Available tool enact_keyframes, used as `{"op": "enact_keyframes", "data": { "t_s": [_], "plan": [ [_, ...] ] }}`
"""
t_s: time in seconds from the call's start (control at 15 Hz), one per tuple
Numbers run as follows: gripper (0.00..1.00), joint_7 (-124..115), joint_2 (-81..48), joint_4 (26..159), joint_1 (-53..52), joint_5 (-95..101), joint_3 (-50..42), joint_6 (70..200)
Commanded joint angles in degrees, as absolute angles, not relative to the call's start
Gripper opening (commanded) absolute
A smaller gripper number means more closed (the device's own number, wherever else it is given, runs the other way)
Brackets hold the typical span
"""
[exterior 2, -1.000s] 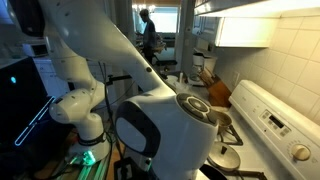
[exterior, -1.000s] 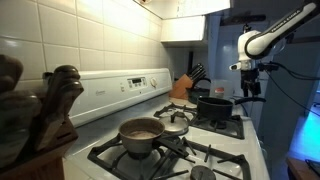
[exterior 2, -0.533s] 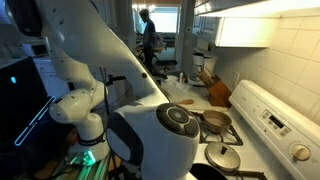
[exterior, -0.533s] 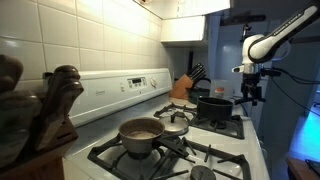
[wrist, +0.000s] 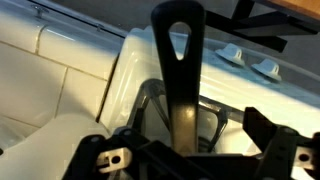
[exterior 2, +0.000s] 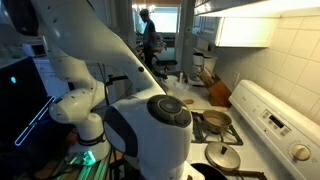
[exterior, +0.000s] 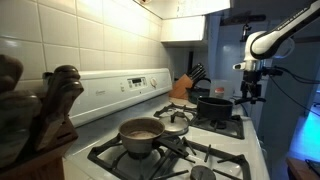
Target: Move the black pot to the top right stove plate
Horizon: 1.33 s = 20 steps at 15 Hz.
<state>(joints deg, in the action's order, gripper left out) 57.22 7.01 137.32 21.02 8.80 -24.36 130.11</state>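
Note:
My gripper should move about 4 cm outward and lower about 1 cm before closing on the handle, which runs between my open fingers with its hanging hole beyond them in the wrist view.
The black pot (exterior: 213, 105) stands on a grate (exterior: 228, 126) at the far end of the white stove, on the side away from the back panel. My gripper (exterior: 250, 90) hangs right beside it, at its handle side. In the wrist view the pot's black handle (wrist: 178, 60), with a hanging hole, runs up between my two fingers (wrist: 185, 150). The fingers stand apart with a gap on each side of it, so the gripper is open. The far burner next to the back panel (exterior: 190, 112) is partly hidden behind a steel pot lid.
A silvery-brown saucepan (exterior: 140, 132) sits on a near burner and also shows in an exterior view (exterior 2: 215, 122). A steel pot lid lies behind it. A knife block (exterior: 183, 86) stands at the far end. Stove knobs (wrist: 250, 60) show ahead. The arm's body (exterior 2: 150, 130) fills much of one view.
The arm has shifted slightly, uncovering more of the saucepan in an exterior view. The gripper has stayed at the pot's handle. The pot has not moved.

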Motion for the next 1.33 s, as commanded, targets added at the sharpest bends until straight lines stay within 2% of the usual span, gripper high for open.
{"op": "enact_keyframes", "data": {
  "t_s": [0.0, 0.07, 0.13, 0.27, 0.6, 0.67, 0.73, 0.8, 0.93, 1.27],
  "plan": [
    [0.96, 58.9, 9.5, 138.6, 20.5, 5.9, -24.4, 130.9],
    [0.94, 59.0, 9.5, 138.8, 20.4, 5.8, -24.5, 131.4],
    [0.97, 59.2, 9.4, 138.9, 20.3, 5.6, -24.5, 132.1],
    [0.91, 59.4, 9.2, 139.2, 20.2, 5.2, -24.6, 133.3],
    [0.93, 60.0, 8.8, 139.6, 20.0, 3.6, -24.7, 135.6],
    [0.88, 60.2, 8.7, 139.6, 20.0, 3.1, -24.7, 135.7],
    [0.88, 60.2, 8.5, 139.7, 20.0, 2.9, -24.7, 135.9],
    [0.84, 60.2, 8.2, 139.7, 20.0, 2.8, -24.7, 136.1],
    [0.81, 60.3, 7.7, 139.8, 20.0, 2.1, -24.8, 136.6],
    [0.79, 61.8, 7.1, 139.8, 19.6, -1.8, -24.9, 138.5]
  ]
}}
